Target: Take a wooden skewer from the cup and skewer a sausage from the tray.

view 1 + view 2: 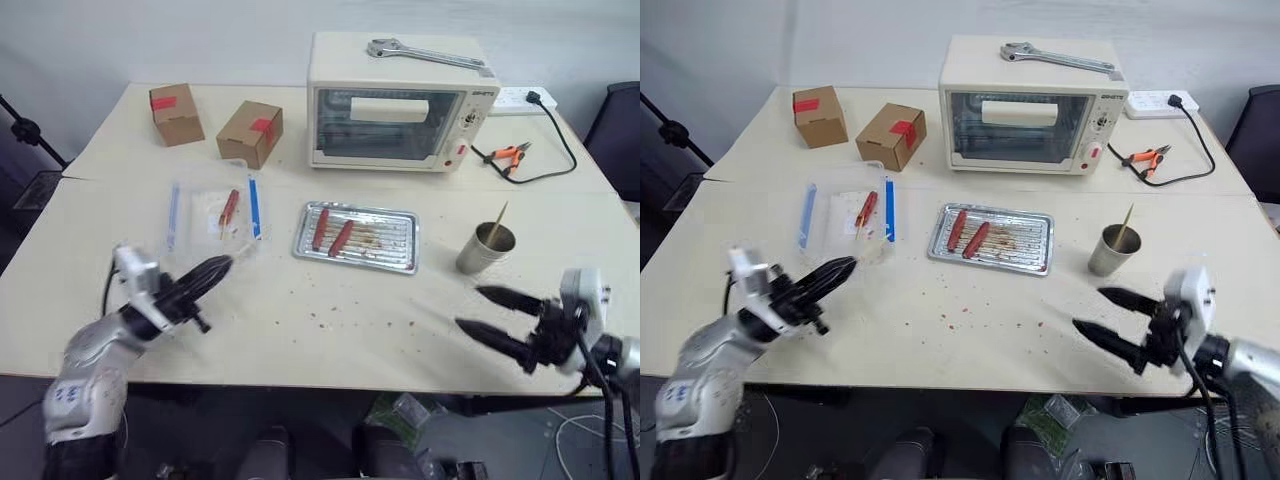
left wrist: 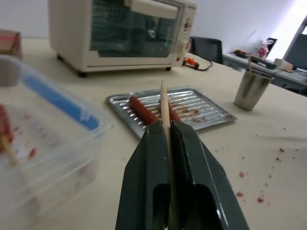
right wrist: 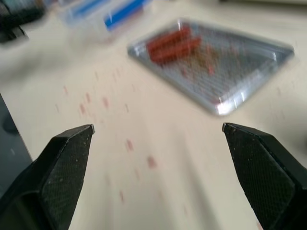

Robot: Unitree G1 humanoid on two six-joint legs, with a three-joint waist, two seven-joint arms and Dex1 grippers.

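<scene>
A sausage should be picked up next by its body (image 1: 341, 237) toward the opposite end with my right gripper, so one tip stays free for the skewer.
My left gripper (image 1: 222, 265) hovers over the table's left front, shut on a thin wooden skewer (image 2: 163, 103) whose tip points toward the tray (image 1: 402, 266). Two red-brown sausages (image 1: 320, 228) (image 1: 341, 238) lie side by side in the tray's left half. To the right of the tray stands the grey cup (image 1: 486, 250), with another skewer (image 1: 498, 220) sticking out of it. Near the table's front right edge, below the cup, my right gripper (image 1: 470, 308) is open with nothing between its fingers.
A clear plastic box with blue clips (image 1: 212, 215) holding a skewered red piece lies left of the tray. Behind stand a toaster oven (image 1: 400, 100) with a wrench (image 1: 425, 53) on top, two cardboard boxes (image 1: 176, 113) (image 1: 250, 132), pliers (image 1: 508, 155) and a power strip (image 1: 520, 98).
</scene>
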